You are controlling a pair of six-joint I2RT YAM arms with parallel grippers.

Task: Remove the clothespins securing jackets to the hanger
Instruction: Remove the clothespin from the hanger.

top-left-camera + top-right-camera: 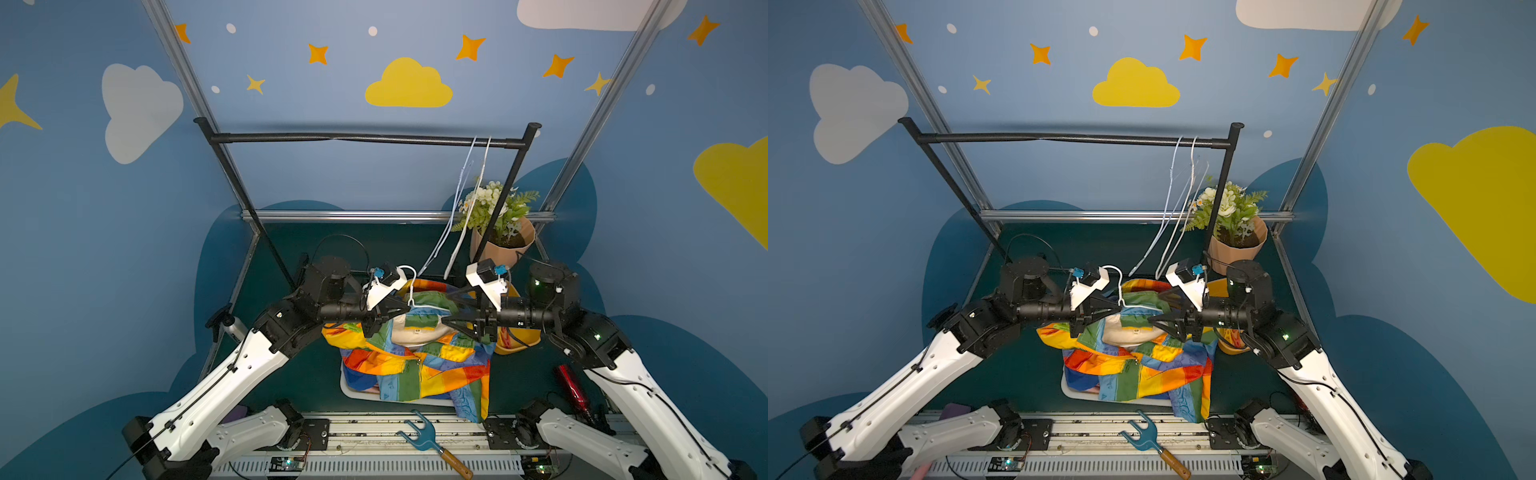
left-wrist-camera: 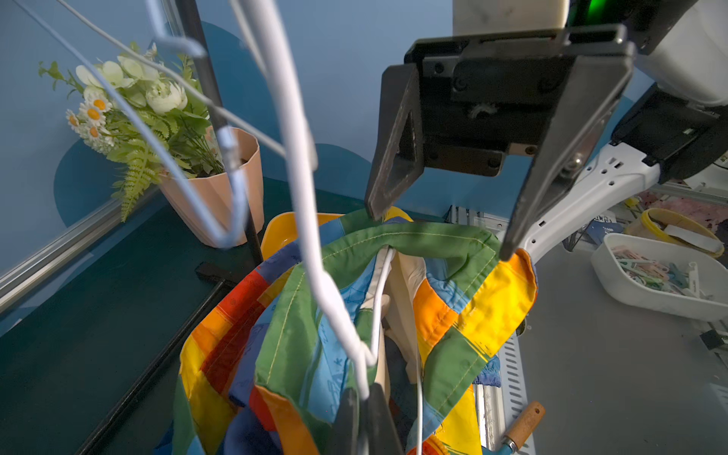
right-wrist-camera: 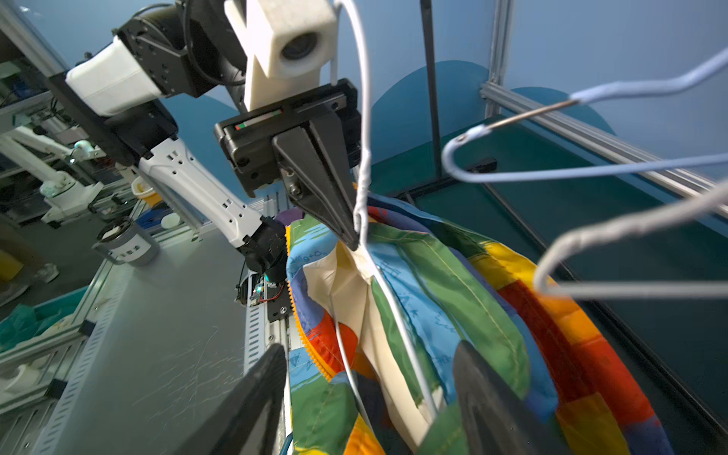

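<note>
The right gripper grabs the hanger's shoulder wire beside the twisted neck next, so that it can take the hanger from my left gripper and hang it on the rack once the jacket is off.
A rainbow-striped jacket [image 1: 415, 365] [image 1: 1142, 365] hangs on a white wire hanger [image 1: 411, 291] [image 2: 327, 287], its lower part heaped on the table. My left gripper [image 1: 409, 309] [image 2: 364, 394] is shut on the hanger's twisted neck, just above the collar. My right gripper [image 1: 444, 309] [image 3: 368, 350] stands open opposite it. Its two fingers straddle the green collar [image 2: 433, 236] and the cream lining [image 3: 354, 283] without pinching them. No clothespins show on the jacket in any view.
A black rail [image 1: 365, 139] at the back carries two bare hangers [image 1: 469, 199]. A flower pot [image 1: 503, 245] stands back right, with a yellow bowl [image 1: 519, 345] near it. A white tray [image 1: 353, 390] lies under the jacket. A blue fork tool [image 1: 424, 436] and a red bottle [image 1: 573, 386] lie in front.
</note>
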